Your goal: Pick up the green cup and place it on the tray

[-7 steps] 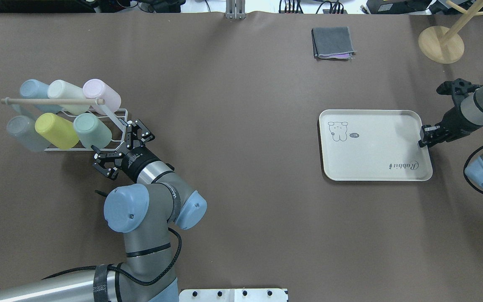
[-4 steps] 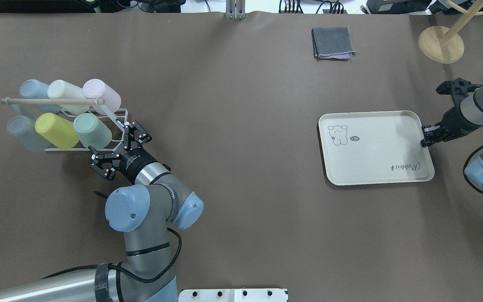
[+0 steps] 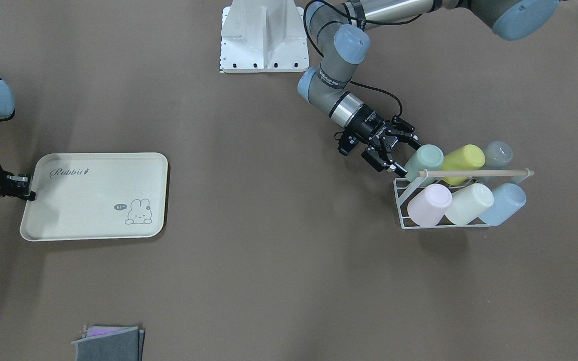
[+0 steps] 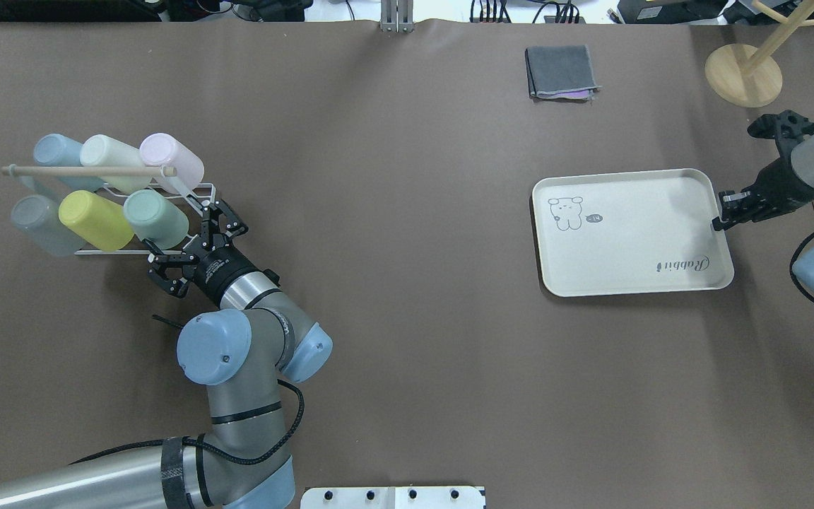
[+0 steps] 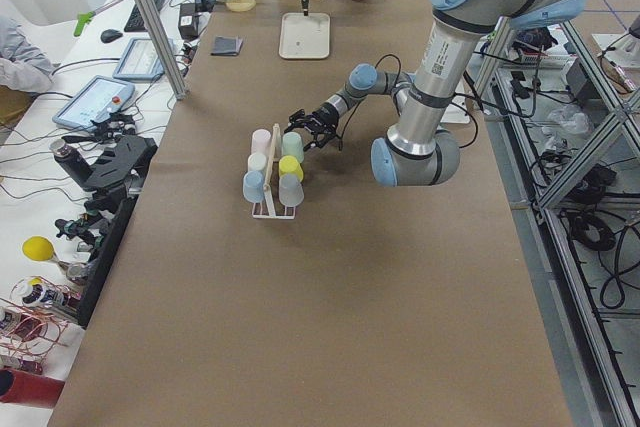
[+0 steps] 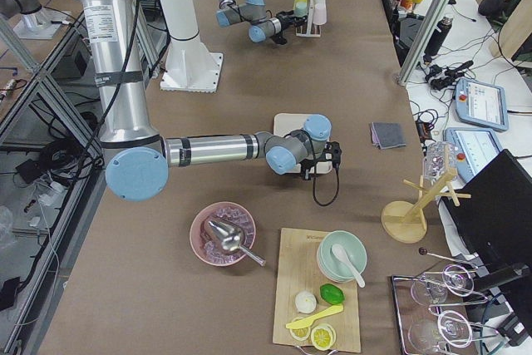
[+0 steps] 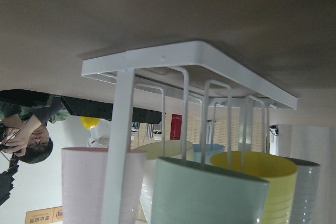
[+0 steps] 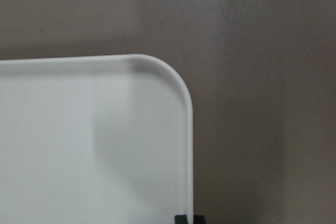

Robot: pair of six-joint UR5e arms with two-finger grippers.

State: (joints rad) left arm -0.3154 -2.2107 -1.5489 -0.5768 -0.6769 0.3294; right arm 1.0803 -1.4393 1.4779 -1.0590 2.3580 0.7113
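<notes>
I will grab the green cup by its closed end [image 3: 428, 156] with my left gripper next, because rack wires go into the green cup's opening and other cups crowd its rim.
The green cup [image 4: 155, 218] lies tilted on a white wire rack [image 4: 198, 194], in the near row at its right end. It also shows in the front view [image 3: 423, 159] and close up in the left wrist view [image 7: 210, 198]. My left gripper [image 4: 181, 236] is open with its jaws spread, just short of the cup's near end, and holds nothing. The cream tray [image 4: 626, 240] with the bunny drawing lies at the right. My right gripper [image 4: 721, 215] is shut on the tray's right rim. The right wrist view shows a tray corner [image 8: 105, 145].
The rack also holds a yellow-green cup [image 4: 95, 219], a grey cup [image 4: 39, 223], a blue cup [image 4: 57, 152], a pale cream cup [image 4: 111, 154] and a pink cup [image 4: 170, 159] under a wooden bar [image 4: 89, 170]. A folded grey cloth [image 4: 561, 72] and a round wooden stand base [image 4: 742, 74] lie at the far edge.
My left gripper has crept down and left toward the green cup. My right gripper has moved away from the robot with the tray's right end, turning the tray slightly.
</notes>
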